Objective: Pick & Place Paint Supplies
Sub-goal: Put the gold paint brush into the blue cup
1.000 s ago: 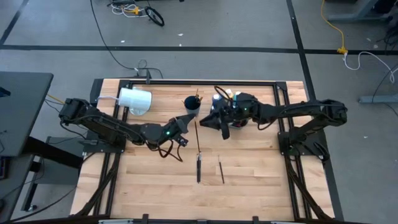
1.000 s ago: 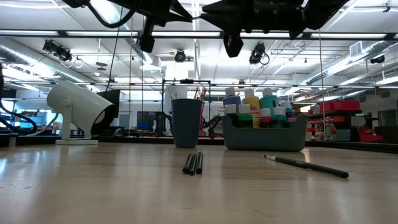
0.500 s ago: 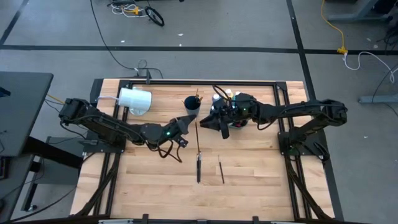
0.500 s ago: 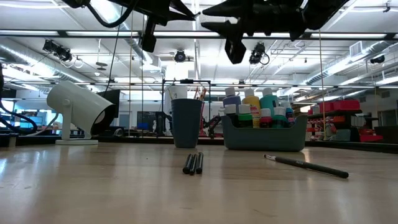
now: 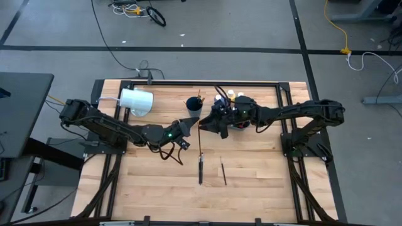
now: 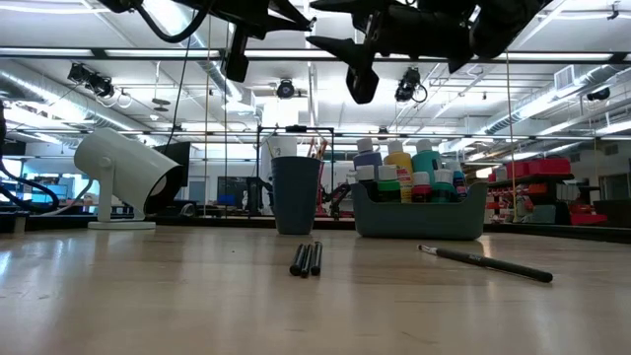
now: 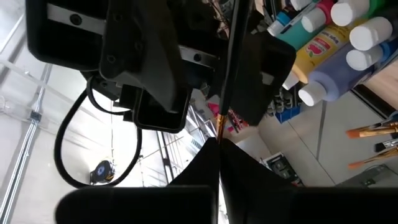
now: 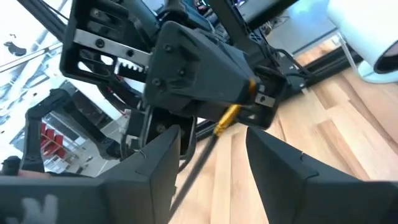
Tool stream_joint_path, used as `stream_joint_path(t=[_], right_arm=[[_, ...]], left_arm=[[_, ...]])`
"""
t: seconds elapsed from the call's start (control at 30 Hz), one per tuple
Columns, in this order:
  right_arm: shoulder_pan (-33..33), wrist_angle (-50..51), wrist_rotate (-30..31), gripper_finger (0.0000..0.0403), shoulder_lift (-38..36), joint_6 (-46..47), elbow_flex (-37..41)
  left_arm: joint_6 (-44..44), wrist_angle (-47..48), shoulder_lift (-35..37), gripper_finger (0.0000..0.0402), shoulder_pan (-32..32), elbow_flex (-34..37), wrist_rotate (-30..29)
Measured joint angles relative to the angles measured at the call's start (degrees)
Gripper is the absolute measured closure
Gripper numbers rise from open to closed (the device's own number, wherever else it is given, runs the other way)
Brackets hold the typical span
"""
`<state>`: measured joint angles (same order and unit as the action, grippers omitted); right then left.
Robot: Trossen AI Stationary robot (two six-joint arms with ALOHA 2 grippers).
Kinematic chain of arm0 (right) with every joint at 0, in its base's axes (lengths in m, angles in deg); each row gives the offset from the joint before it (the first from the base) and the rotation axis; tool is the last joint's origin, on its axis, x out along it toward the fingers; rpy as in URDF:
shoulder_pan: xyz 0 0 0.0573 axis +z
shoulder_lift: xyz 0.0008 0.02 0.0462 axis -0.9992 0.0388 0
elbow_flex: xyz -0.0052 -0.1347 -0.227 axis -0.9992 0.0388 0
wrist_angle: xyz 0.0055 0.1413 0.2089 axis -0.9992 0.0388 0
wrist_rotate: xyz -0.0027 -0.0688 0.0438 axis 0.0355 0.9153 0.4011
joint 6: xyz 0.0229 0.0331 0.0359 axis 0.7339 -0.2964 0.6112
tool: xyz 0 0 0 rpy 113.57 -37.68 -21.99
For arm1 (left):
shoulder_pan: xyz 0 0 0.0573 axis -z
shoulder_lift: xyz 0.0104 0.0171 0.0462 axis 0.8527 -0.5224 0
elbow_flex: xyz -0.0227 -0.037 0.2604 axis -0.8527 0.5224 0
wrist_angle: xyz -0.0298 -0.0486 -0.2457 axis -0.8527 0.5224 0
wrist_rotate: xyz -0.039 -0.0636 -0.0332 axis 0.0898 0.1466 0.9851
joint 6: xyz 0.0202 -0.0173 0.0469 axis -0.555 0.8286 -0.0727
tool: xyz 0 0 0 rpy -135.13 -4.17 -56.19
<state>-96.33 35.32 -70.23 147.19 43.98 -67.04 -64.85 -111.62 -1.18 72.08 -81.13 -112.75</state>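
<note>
The paintbrush has to go into the dark cup, so next my right gripper will take it by its dark handle point(image 8: 202, 158).
My left gripper point(image 5: 191, 123) point(image 7: 219, 142) is high above the table's middle, shut on a thin dark paintbrush point(image 7: 230, 56) with an orange-gold ferrule point(image 8: 231, 114). My right gripper point(image 5: 203, 123) point(image 8: 214, 140) faces it, open. The brush's dark handle point(image 8: 196, 171) runs between the right fingers, and no touch shows. In the high view the brush point(image 5: 200, 138) is a thin line. White-capped paint bottles point(image 6: 399, 163) stand in a grey bin point(image 6: 419, 212). My left gripper pinches the paintbrush between its two shut fingers at the bristle end, just beyond the ferrule point(image 7: 220, 123). The handle runs on away from the fingertips. The brush is lifted well clear of the table.
A dark cup point(image 5: 194, 104) point(image 6: 296, 194) with brushes stands beside the bin. A large white cylinder point(image 5: 136, 100) is at the far left. More dark brushes lie on the wood nearer the front point(image 5: 200, 169) point(image 5: 223, 171) point(image 6: 483, 262). The table's near half is bare wood.
My right gripper has opened and moved a little toward the table's left, toward my left gripper. The paintbrush stays where it was in my left gripper.
</note>
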Motion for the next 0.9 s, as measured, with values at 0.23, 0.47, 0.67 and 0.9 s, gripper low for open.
stream_joint_path(t=[0.23, 0.47, 0.67, 0.9], right_arm=[[0.0, -0.9, -1.1, 0.0228, 0.0, 1.0, 0.0], [0.0, -1.3, -1.0, 0.0247, 0.0, 0.0, 0.0], [0.0, -1.9, -1.0, 0.0275, 0.0, -0.2, 0.0], [0.0, -1.8, -0.8, 0.0342, 0.0, -1.2, 0.0]], left_arm=[[-0.4, 0.0, 0.0, 0.0392, 0.0, 0.0, 0.9], [-0.3, -2.9, 0.0, 0.0396, -1.3, 0.0, 4.0], [-0.6, -3.3, 0.0, 0.0394, -3.3, 0.0, 5.4], [0.0, -3.5, 0.0, 0.0392, -4.0, 0.0, 5.5]])
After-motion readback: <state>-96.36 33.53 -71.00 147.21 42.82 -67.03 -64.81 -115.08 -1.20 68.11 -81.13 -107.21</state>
